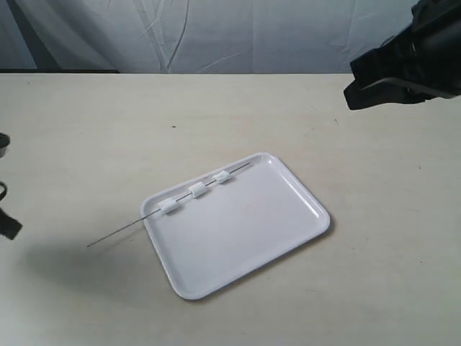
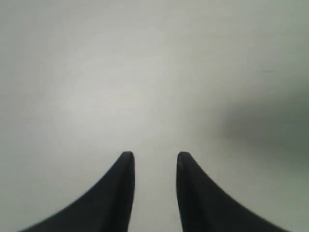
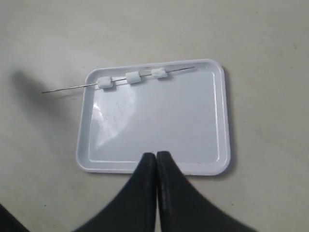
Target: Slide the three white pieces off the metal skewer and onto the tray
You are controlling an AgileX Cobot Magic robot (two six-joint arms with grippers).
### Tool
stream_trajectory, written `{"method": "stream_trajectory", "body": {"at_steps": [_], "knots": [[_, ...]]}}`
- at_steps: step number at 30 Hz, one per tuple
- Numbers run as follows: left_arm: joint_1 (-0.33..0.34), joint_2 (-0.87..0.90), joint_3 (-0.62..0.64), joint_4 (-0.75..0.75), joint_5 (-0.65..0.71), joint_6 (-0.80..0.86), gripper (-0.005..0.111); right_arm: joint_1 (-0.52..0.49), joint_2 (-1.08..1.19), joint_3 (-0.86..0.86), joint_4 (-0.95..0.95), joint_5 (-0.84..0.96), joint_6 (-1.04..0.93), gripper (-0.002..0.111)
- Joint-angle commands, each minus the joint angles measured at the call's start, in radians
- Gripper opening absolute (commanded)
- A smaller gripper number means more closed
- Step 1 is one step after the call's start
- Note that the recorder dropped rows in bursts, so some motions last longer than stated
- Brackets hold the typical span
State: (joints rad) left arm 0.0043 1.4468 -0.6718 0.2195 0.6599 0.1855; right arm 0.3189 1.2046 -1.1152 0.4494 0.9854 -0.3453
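Observation:
The left gripper needs to hold the skewer steady while the right gripper works at the end with the white pieces, so next it should grab the metal skewer by its long bare end (image 1: 109, 236).
A white tray (image 1: 274, 238) lies on the table, about in the middle. Across its far rim rests the metal skewer (image 1: 115, 235), one end jutting out to the left over the table. Three white pieces (image 1: 196, 191) are threaded on the skewer and spaced along the tray's far edge; they also show in the right wrist view (image 3: 133, 76) with the tray (image 3: 212, 145) and skewer (image 3: 63, 89). My right gripper (image 3: 156, 154) hangs shut and empty high above the table, to the right of the tray. My left gripper (image 2: 154, 155) is open over bare table, holding nothing.
The beige tabletop (image 1: 108, 130) surrounds the tray. A grey cloth backdrop (image 1: 216, 36) hangs behind the table's far edge. My right arm's dark body (image 1: 403, 65) is at the top right; parts of the left arm (image 1: 6, 216) show at the left edge.

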Motion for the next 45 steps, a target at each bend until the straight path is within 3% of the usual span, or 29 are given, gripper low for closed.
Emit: {"method": "stream_trajectory", "body": {"at_steps": [1,6,10,16,24,36,45], "knots": [[-0.098,0.003,-0.074,-0.519,0.113,0.442,0.029,0.003,0.001,-0.005,0.047,0.004,-0.026,0.001],[-0.305,0.01,-0.148,-0.461,0.133,0.557,0.028,0.003,0.001,-0.005,0.049,0.057,-0.052,0.001],[-0.375,0.068,-0.22,-0.309,0.133,0.558,0.031,0.003,0.001,-0.005,0.049,0.065,-0.055,0.001],[-0.382,0.216,-0.265,-0.228,0.143,0.579,0.036,0.003,0.044,-0.005,0.059,0.06,-0.055,0.001],[-0.385,0.397,-0.326,-0.286,0.165,0.588,0.036,0.003,0.175,-0.005,0.065,0.048,-0.055,0.001],[-0.385,0.454,-0.346,-0.41,0.162,0.629,0.033,0.003,0.273,-0.005,0.081,0.03,-0.055,0.001],[-0.385,0.468,-0.346,-0.411,0.122,0.629,0.033,0.003,0.273,-0.005,0.11,0.028,-0.066,0.001]]}}
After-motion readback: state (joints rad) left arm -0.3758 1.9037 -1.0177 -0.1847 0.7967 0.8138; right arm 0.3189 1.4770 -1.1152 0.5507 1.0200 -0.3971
